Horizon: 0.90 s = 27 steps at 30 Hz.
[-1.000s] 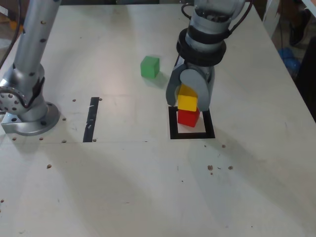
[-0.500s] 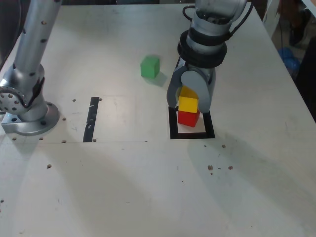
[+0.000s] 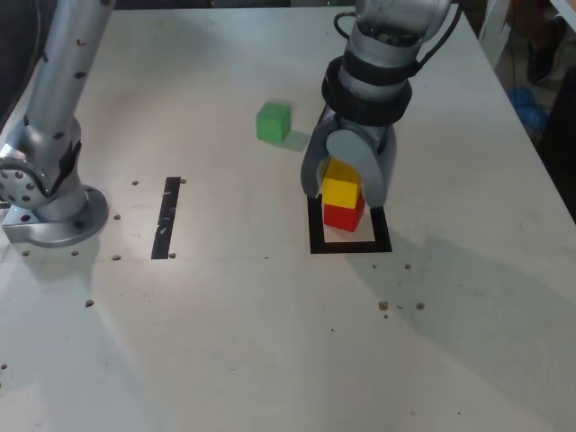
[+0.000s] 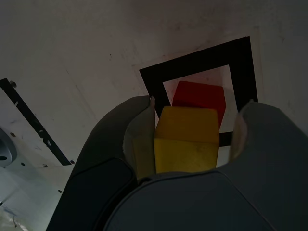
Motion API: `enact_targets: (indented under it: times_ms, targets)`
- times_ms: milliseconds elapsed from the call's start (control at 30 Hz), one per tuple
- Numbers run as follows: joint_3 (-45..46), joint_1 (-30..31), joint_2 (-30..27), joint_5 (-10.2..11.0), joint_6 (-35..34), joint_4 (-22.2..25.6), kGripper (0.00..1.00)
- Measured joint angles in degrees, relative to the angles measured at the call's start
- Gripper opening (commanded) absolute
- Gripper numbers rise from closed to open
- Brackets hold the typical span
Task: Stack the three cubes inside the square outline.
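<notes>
My gripper will next grab the green cube (image 3: 273,121) by two opposite sides, to top off the stack on the yellow cube (image 3: 340,191).
The red cube (image 3: 345,217) sits inside the black square outline (image 3: 351,246), towards its far side. On top of it rests the yellow cube (image 3: 340,191), a little askew. My gripper (image 3: 345,194) hangs straight over the stack, open, one finger on each side of the yellow cube. In the wrist view the yellow cube (image 4: 186,139) lies against one finger (image 4: 137,134), and a gap shows between it and the other finger. The red cube (image 4: 199,96) and the outline (image 4: 192,62) show beneath. The green cube (image 3: 273,121) lies alone on the table, behind the outline and to the exterior view's left.
A narrow black tape strip (image 3: 165,218) is stuck to the table at the exterior view's left. The arm's grey base (image 3: 45,202) stands at the left edge. Small dark specks (image 3: 396,306) lie in front of the outline. The table's right edge runs close by.
The gripper's fingers have spread slightly around the yellow cube and the wrist has risen a touch. The yellow cube has come down slightly onto the red one, and the red and green cubes have stayed put.
</notes>
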<state>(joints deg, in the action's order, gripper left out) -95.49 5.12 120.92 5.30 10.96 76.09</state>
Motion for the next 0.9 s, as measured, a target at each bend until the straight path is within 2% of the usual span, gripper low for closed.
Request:
enact_targets:
  times_ms: [233, 367, 467, 633, 800, 900]
  targets:
    - [0.02, -0.02, -0.42, 0.02, 0.35, -0.07, 0.99]
    - [1.78, -0.83, -4.7, 0.98, 0.07, 1.23, 1.0]
    - [4.76, -3.4, -9.33, 3.01, 1.38, 1.47, 1.0]
    - [10.26, -11.13, -15.88, 6.77, 8.01, 0.77, 1.0]
    - [14.61, -19.47, -16.37, 10.19, 14.02, -3.03, 0.99]
    - [16.75, -23.12, -16.37, 11.43, 16.25, -5.24, 0.99]
